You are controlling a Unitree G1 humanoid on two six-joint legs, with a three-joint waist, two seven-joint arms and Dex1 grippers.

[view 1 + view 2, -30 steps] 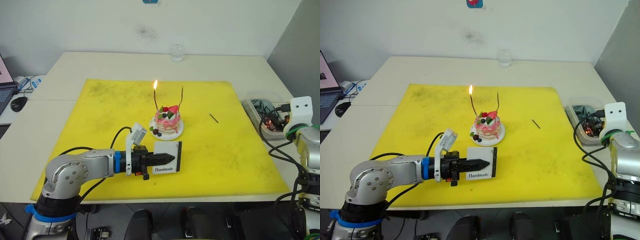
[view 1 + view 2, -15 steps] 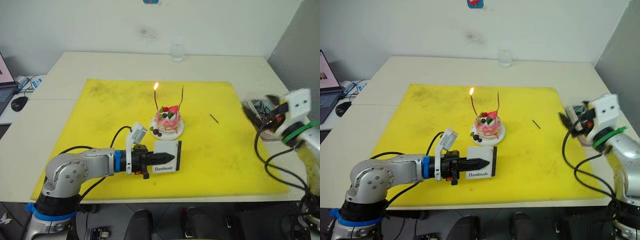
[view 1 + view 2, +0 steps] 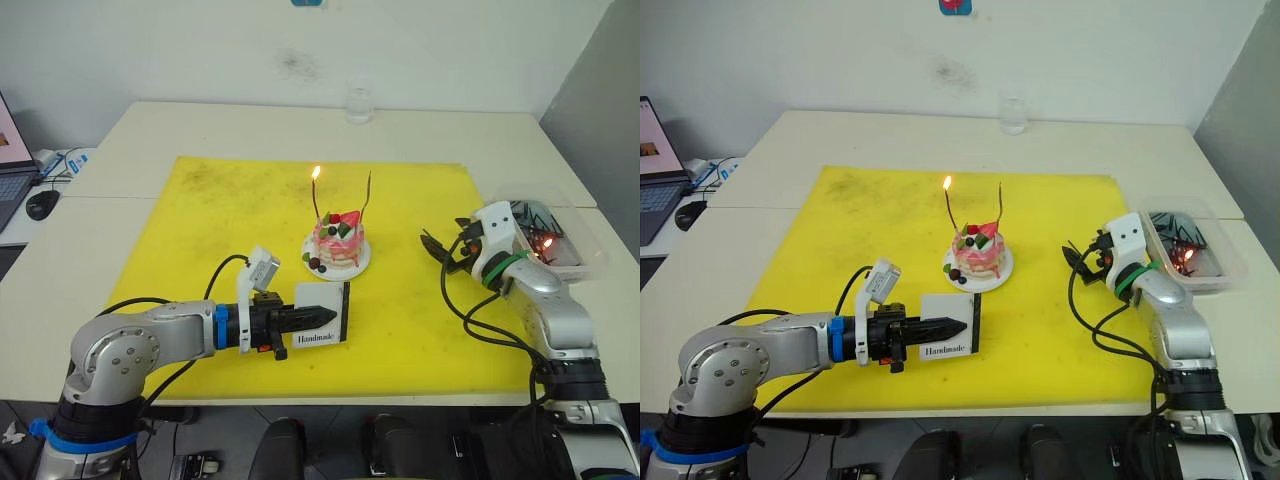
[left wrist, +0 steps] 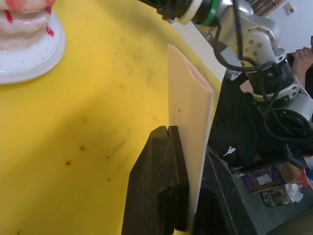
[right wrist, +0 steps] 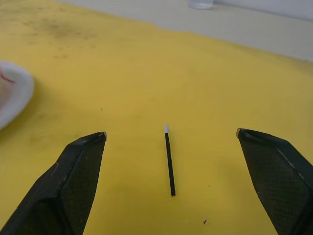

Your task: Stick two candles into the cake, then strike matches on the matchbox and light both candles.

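I will strike the match's white head (image 5: 166, 128) on the matchbox, so I need to keep it free and grab the match with my right gripper by its dark stick (image 5: 170, 165).
The cake (image 3: 339, 241) sits on its white plate (image 3: 358, 266) mid-mat. Two candles stand in it: the left candle (image 3: 320, 203) burns with a small flame, the right candle (image 3: 367, 196) is unlit. My left gripper (image 3: 312, 316) is shut on the white "Handmade" matchbox (image 3: 325, 310), holding it upright on edge in front of the cake; the box (image 4: 190, 107) shows edge-on in the left wrist view. My right gripper (image 5: 171, 134) is open, low over the mat right of the cake, with one match (image 5: 169, 161) lying between its fingers (image 5: 80, 171), untouched.
A yellow mat (image 3: 220, 220) covers the table's middle. A clear glass (image 3: 358, 103) stands at the far edge. A clear plastic tray (image 3: 560, 235) with black matches sits right of the mat. A laptop and mouse (image 3: 40, 203) lie at the far left.
My right arm has swung in from the table's right edge onto the mat and now hovers open over the match. The left gripper still holds the matchbox. The camera shifted slightly.
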